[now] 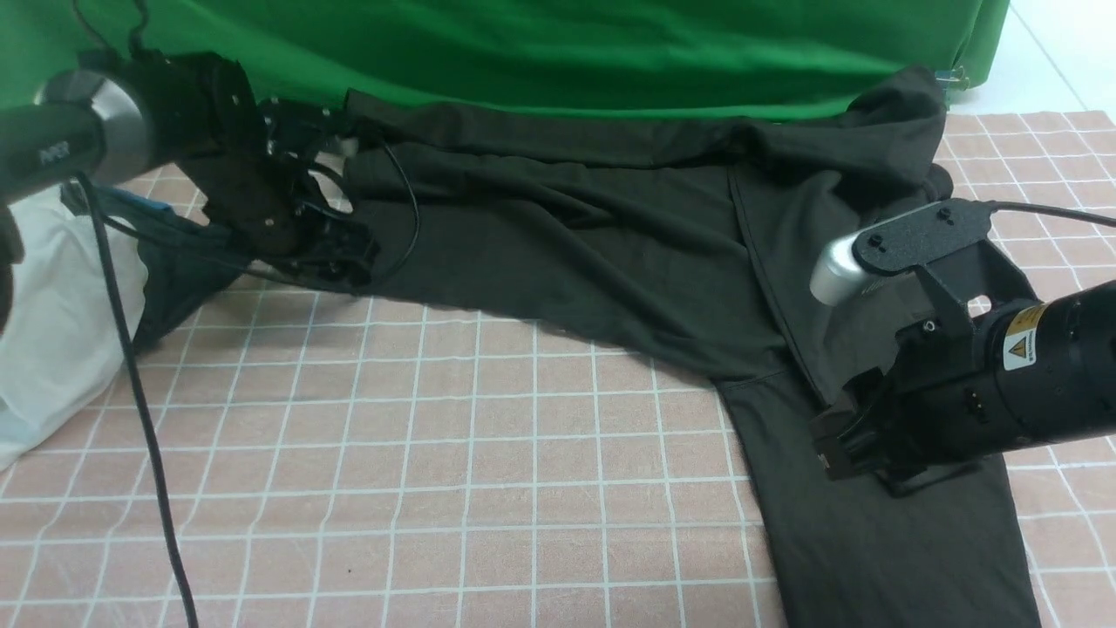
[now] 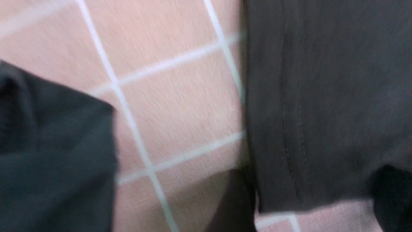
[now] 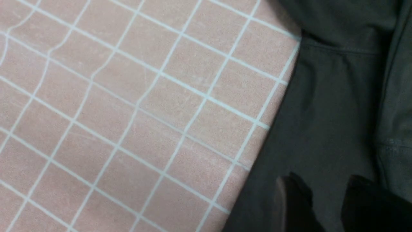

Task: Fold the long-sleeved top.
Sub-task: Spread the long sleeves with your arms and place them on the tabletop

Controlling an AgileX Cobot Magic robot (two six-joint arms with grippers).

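The top should be grabbed next by its stitched hem edge (image 1: 366,276) with my left gripper. The top's wide body (image 1: 565,235) lies loose across the table beyond the hem.
The black long-sleeved top (image 1: 567,227) lies spread across the back of the table, with one sleeve (image 1: 872,523) running toward the front right. My left gripper (image 1: 344,257) is at the top's left edge. In the left wrist view its jaws (image 2: 312,201) stand wide apart, and the stitched hem (image 2: 289,145) lies between the fingers (image 2: 233,203). My right gripper (image 1: 833,449) is raised over the sleeve near the armpit. Its fingers (image 3: 296,199) are apart, and flat black cloth (image 3: 322,129) shows in the gap of the gripper (image 3: 331,201).
A pink checked cloth (image 1: 436,453) covers the table. A white garment (image 1: 52,296) and a smaller dark cloth with a blue edge (image 1: 174,262) lie at the far left. The same dark cloth (image 2: 54,151) shows in the left wrist view. A green backdrop (image 1: 567,52) hangs behind, and a black cable (image 1: 131,366) hangs from the left arm.
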